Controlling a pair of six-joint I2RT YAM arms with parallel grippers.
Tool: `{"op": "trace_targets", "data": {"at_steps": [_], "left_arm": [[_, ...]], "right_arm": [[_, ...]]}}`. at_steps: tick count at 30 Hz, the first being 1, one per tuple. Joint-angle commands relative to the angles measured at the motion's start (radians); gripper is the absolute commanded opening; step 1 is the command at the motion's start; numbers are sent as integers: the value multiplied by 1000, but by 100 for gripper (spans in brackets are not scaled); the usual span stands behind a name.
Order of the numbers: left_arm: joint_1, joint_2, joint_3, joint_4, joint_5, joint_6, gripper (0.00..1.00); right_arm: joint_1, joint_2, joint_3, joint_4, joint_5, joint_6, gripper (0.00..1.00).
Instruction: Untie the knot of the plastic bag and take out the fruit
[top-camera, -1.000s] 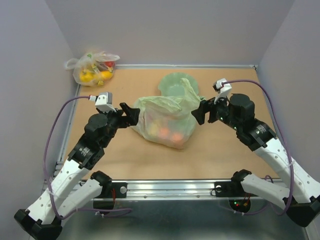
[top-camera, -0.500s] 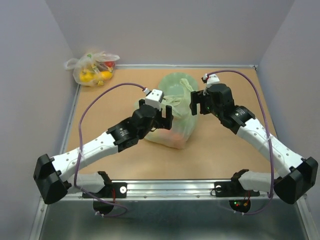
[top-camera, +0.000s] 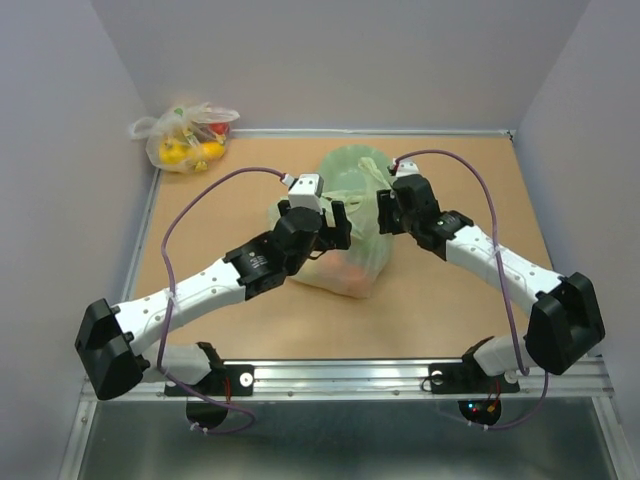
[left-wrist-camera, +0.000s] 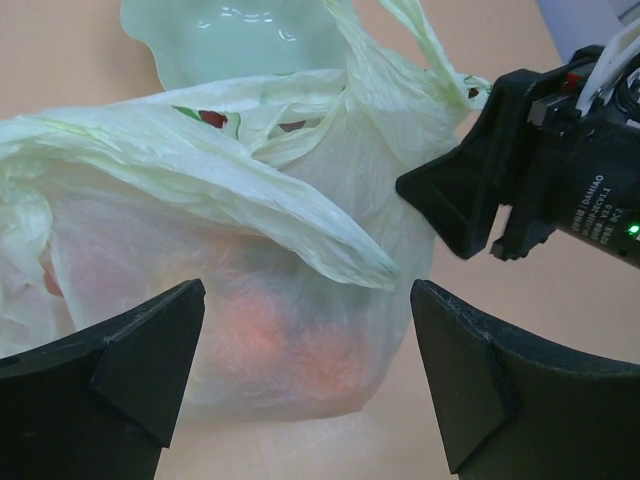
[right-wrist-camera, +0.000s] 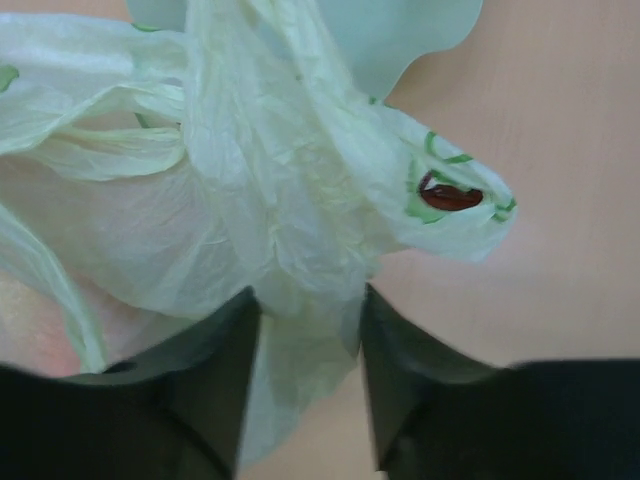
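My left gripper grabs the bag by its upper film fold (left-wrist-camera: 235, 190) next, leaving the fruit (left-wrist-camera: 270, 335) free inside while the bag's opening opens.
The pale green plastic bag (top-camera: 345, 245) lies crumpled in the middle of the table. Orange and red fruit (left-wrist-camera: 270, 335) glows through its film. My left gripper (left-wrist-camera: 308, 295) hovers over the bag's near left side, open wide, nothing touching its fingers (left-wrist-camera: 140, 365). My right gripper (right-wrist-camera: 308, 300) is at the bag's right top, its jaws partly closed around a hanging bunch of twisted handle film (right-wrist-camera: 290, 210), with a gap still showing between them. I cannot pick out the knot within that crumpled bunch. In the top view the right gripper (top-camera: 385, 212) presses against the bag.
A green bowl (top-camera: 350, 165) sits right behind the bag, touching it. A clear whitish bag (top-camera: 185, 135) with yellow and red items lies in the back left corner. Walls close the table on three sides, and a metal rail (top-camera: 340, 375) runs along the near edge.
Both arms have swung inward onto the bag. The left gripper has moved from the bag's left side to above it. The right gripper's jaws have narrowed around the handle film.
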Motion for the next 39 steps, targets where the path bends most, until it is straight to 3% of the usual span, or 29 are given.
{"op": "trace_targets", "data": {"at_steps": [1,2,13,23,39], "left_arm": [[-13,36,46,10,-12,-143,95],[-13,52,58,-10,-18,-157,95],[-11,144,104,-33,-61,-307,95],[-11,32,29,122,-147,-398,95],[41,172,92,44,-126,-505,91]], "right_arm": [[-6,3,-27,99,-16,33,27],[-6,-14,-30,100,-18,33,1],[-6,-152,-64,109,-141,15,0],[-6,-210,-108,134,-182,6,0],[-3,-278,-145,172,-251,-23,0]]}}
